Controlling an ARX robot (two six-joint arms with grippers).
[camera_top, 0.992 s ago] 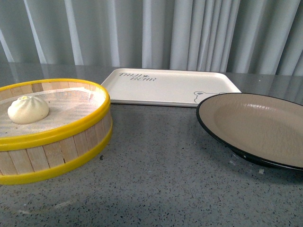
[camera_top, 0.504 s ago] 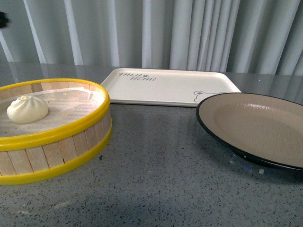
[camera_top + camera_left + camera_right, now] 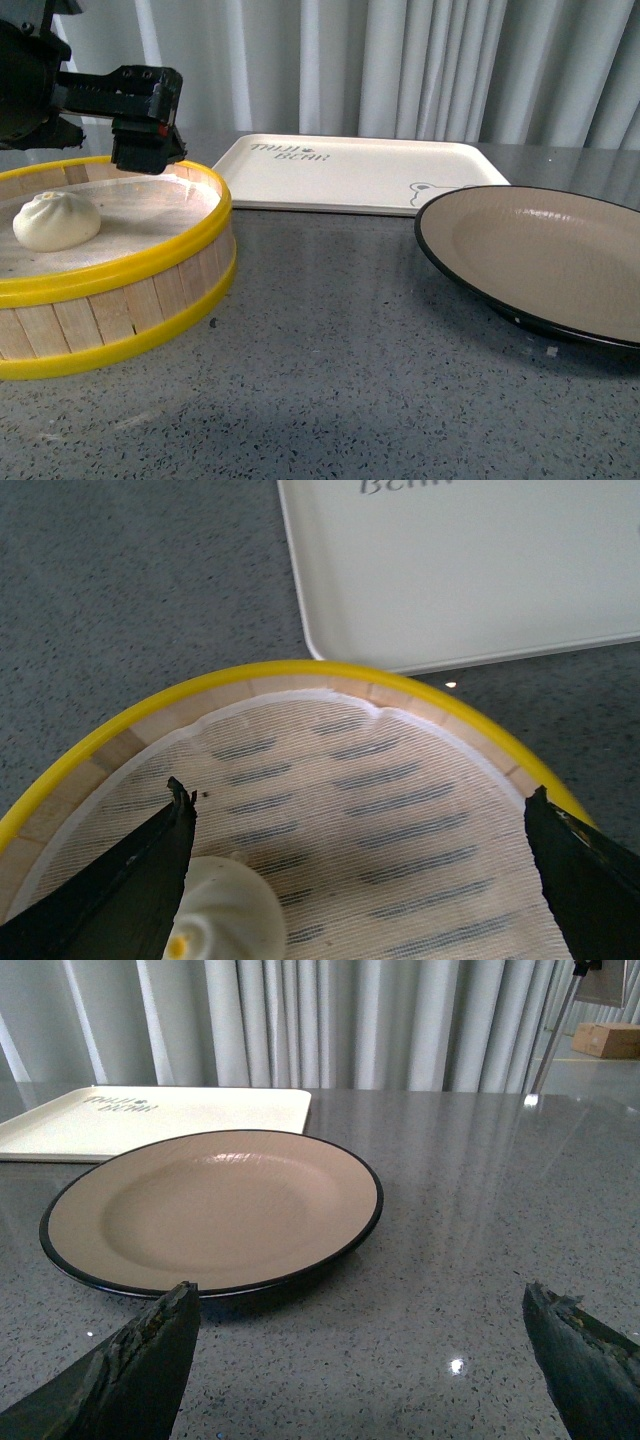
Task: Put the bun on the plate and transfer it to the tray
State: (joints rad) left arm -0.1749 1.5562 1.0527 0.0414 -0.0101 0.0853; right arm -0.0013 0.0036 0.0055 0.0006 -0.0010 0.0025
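My left gripper takes hold of the bun (image 3: 57, 225) by its twisted top next, to get it onto the plate (image 3: 535, 260) for the tray.
The white pleated bun (image 3: 55, 220) lies on the cloth inside the yellow-rimmed wooden steamer (image 3: 130, 275) at the left. My left gripper (image 3: 145, 150) hangs over the steamer's far side, open and empty. In the left wrist view the left gripper (image 3: 360, 800) stands wide over the cloth, with the bun (image 3: 225, 920) beside one finger. The beige plate (image 3: 540, 250) with a black rim sits at the right, empty. Behind lies the cream tray (image 3: 350, 170). My right gripper (image 3: 360, 1295) is open over bare table near the plate (image 3: 215, 1205); it is out of the front view.
The steamer rim (image 3: 300, 670) stands close to the tray corner (image 3: 470, 570). The tray (image 3: 150, 1115) also shows beyond the plate. Grey curtains close off the back. A cardboard box (image 3: 610, 1038) and a tripod leg (image 3: 555, 1030) stand off to one side.
My left arm has come into the front view from the upper left and now hangs over the steamer's far side. Bun, plate and tray have not moved.
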